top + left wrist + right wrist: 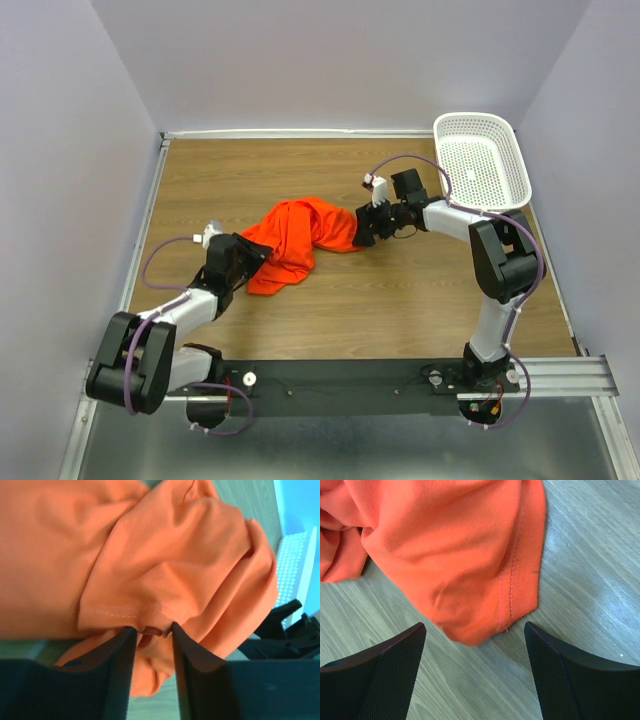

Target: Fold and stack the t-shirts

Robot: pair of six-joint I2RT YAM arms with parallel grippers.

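The orange t-shirt (300,235) needs to be spread open by both grippers for folding. My right gripper will rise and grab the t-shirt by an edge next, once my left gripper has lifted it.
The orange t-shirt (300,235) lies crumpled in a heap at the middle of the wooden table. My left gripper (255,255) is at its near-left edge. In the left wrist view its jaws (152,630) pinch a stitched fold of the t-shirt (165,555), with cloth bunched between the fingers. My right gripper (362,232) is at the heap's right end. In the right wrist view it (475,625) is open, and a hemmed corner of the t-shirt (450,550) lies on the table just ahead of the gap, touching neither finger.
A white perforated basket (515,150) stands at the back right corner and also shows in the left wrist view (292,565). Grey walls close in the table (400,310) on three sides, with a metal rail along the near edge.
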